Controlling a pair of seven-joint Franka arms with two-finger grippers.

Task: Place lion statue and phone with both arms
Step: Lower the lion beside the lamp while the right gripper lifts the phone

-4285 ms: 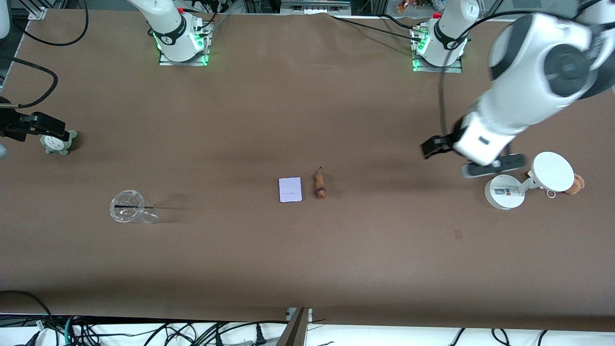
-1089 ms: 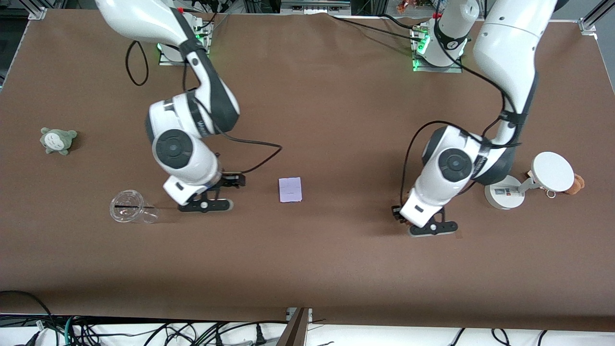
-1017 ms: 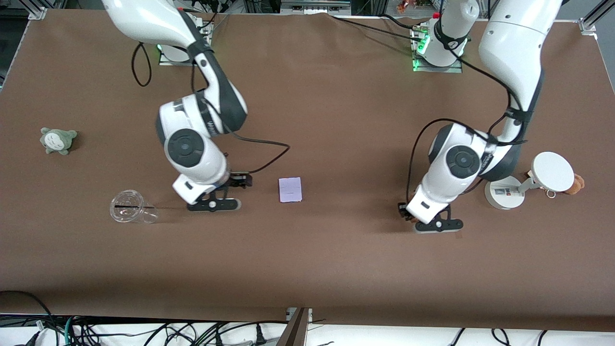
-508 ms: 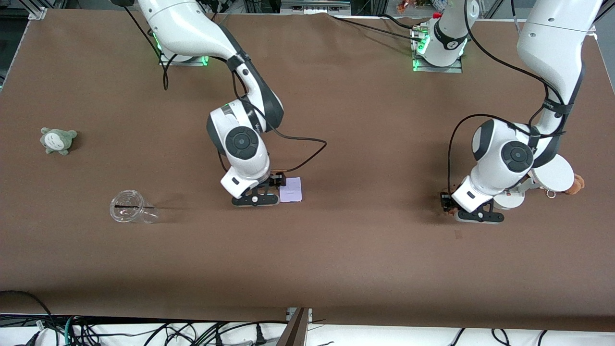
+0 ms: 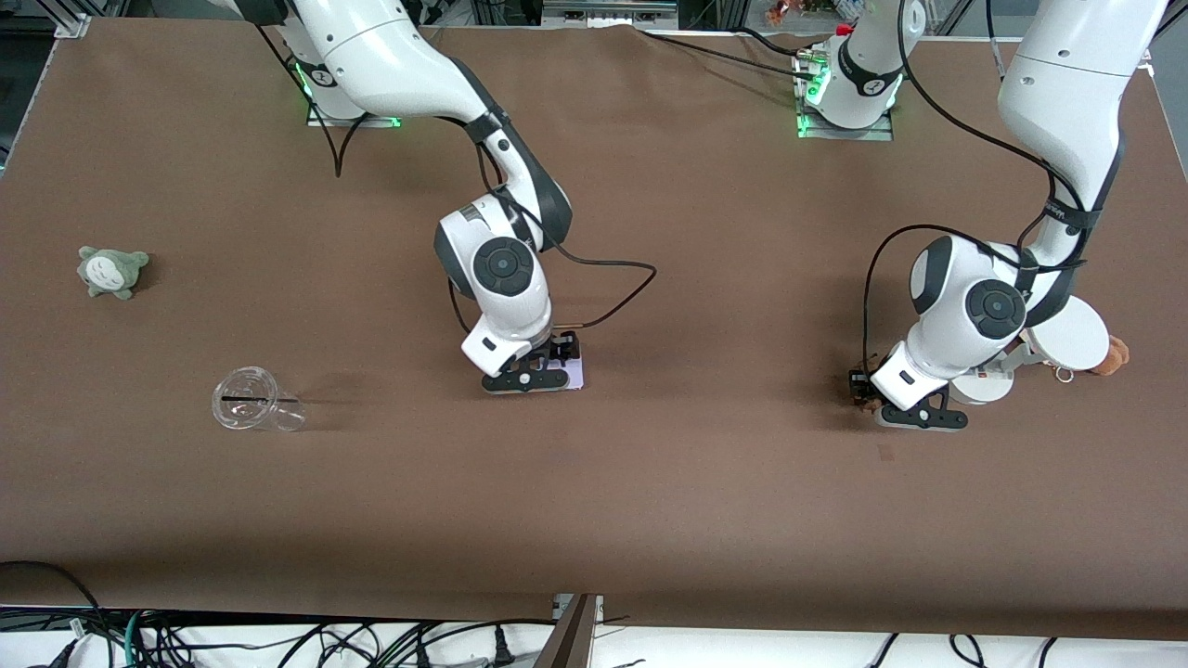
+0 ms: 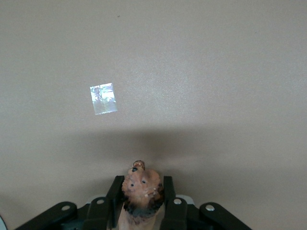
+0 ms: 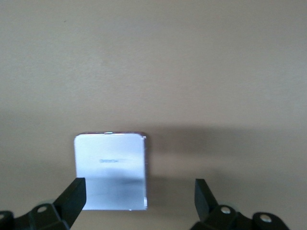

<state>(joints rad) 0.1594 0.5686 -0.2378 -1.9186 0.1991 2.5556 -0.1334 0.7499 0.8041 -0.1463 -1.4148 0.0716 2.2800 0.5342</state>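
The lion statue sits low on the tabletop and would lie there. My left gripper needs to let go of the statue now.
The lion statue [image 6: 141, 189], reddish-brown with a dark mane, is pinched head-outward between the black fingers of my left gripper [image 6: 141, 194], which is shut on it. In the front view this gripper [image 5: 861, 390] hangs low over the table next to the white stand's base. The phone [image 7: 110, 167], a pale flat rectangle, lies on the brown table. My right gripper [image 7: 139, 196] is open above it. The phone's end sits between the fingers, close to one of them and apart from the other. In the front view the right gripper [image 5: 560, 354] covers most of the phone [image 5: 575, 374].
A white round-based stand with a disc [image 5: 1077, 332] and a tan plush [image 5: 1116, 353] sit at the left arm's end. A clear cup [image 5: 249, 399] stands upright and a grey-green plush [image 5: 112, 271] sits toward the right arm's end. A small shiny patch [image 6: 103, 99] marks the table.
My right gripper has travelled from near the grey-green plush to over the phone, staying open. My left gripper carried the lion statue toward the white stand and has nearly stopped.
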